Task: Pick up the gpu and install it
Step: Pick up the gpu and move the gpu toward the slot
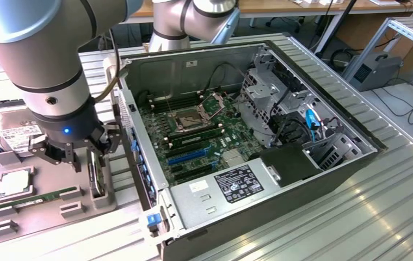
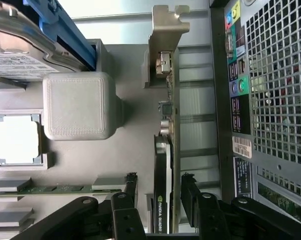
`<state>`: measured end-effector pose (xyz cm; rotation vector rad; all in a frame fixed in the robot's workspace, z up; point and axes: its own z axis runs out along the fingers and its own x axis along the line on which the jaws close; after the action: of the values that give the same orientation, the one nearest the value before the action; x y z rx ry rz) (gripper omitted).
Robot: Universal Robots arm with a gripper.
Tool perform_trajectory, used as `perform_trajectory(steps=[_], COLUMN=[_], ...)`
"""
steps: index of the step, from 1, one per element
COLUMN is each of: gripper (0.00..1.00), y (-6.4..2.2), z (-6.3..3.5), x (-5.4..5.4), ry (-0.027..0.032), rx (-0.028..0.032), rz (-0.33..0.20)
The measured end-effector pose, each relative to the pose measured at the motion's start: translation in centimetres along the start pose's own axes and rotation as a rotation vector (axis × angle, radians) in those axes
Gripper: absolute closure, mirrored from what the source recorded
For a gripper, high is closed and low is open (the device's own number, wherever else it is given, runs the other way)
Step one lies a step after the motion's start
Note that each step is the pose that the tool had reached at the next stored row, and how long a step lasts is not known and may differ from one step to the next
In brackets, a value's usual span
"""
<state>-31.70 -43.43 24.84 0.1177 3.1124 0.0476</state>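
The GPU's lower edge is enclosed by the tray slot, so my gripper needs to grab the GPU next by its free upper edge, along the black shroud.
The gpu stands on its edge in a slot of the grey holder tray, its silver bracket at one end. In the exterior view the gpu sits at the tray's edge nearest the computer case. My gripper is open, with one black finger on each side of the card and a small gap between each finger and the board. From the exterior view my gripper hangs straight down over the card. The motherboard lies exposed inside the case, with a blue slot near its front.
The tray also carries a silver hard drive, a processor chip and a narrow green RAM stick. The case's perforated rear panel stands close beside the card. Drive cages and cables crowd the case's far side.
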Motion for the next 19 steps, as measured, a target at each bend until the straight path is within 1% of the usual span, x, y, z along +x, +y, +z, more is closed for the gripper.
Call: perform_trajectory(steps=[12,17,19], gripper=[0.52,0.52,0.52], y=[2.19,2.76,2.77], z=[0.48,0.58,0.58], x=[0.2,0.2,0.2], ry=[0.0,-0.0001,-0.0001], rx=[-0.0001,-0.0002,-0.0001], rz=[0.0,0.0,0.0])
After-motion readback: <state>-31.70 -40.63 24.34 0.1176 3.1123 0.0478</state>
